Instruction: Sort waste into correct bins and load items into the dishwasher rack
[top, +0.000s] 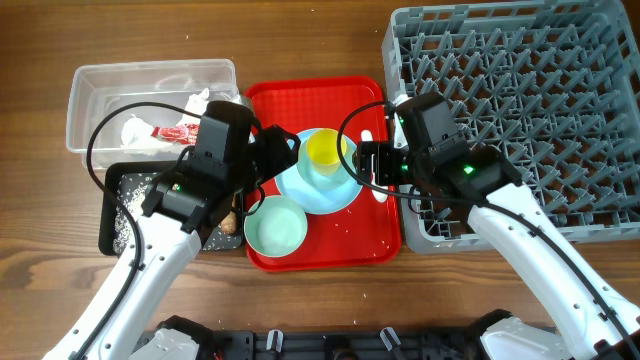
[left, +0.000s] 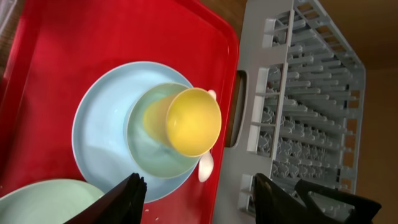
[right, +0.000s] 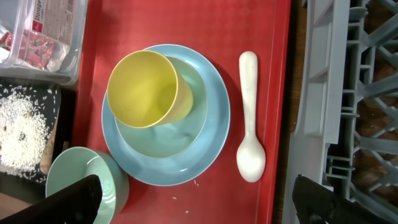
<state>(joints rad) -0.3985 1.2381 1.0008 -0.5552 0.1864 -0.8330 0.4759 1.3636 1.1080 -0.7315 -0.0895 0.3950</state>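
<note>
The cup's base needs to stay free for the handover to my right gripper. My left gripper should next grab the yellow cup by its open rim (top: 326, 147) (left: 193, 124).
On the red tray (top: 330, 245) a yellow cup (right: 142, 90) sits inside a light blue bowl (right: 186, 124) on the light blue plate (right: 211, 143). A pale green bowl (right: 81, 174) stands beside it and a white spoon (right: 250, 124) lies to its right. My left gripper (left: 202, 198) is open and empty over the plate's edge. My right gripper (right: 199, 202) is open and empty over the tray, beside the grey rack (top: 520, 90). The clear tub (top: 90, 85) holds tissue (top: 135, 130) and a red wrapper (top: 175, 132). The black tray (top: 115, 215) holds rice.
A few rice grains (right: 196, 182) lie on the red tray near the plate. A brown stick-shaped piece (top: 230, 220) lies on the black tray, along its right side. Both arms reach in from the front and meet over the tray.
</note>
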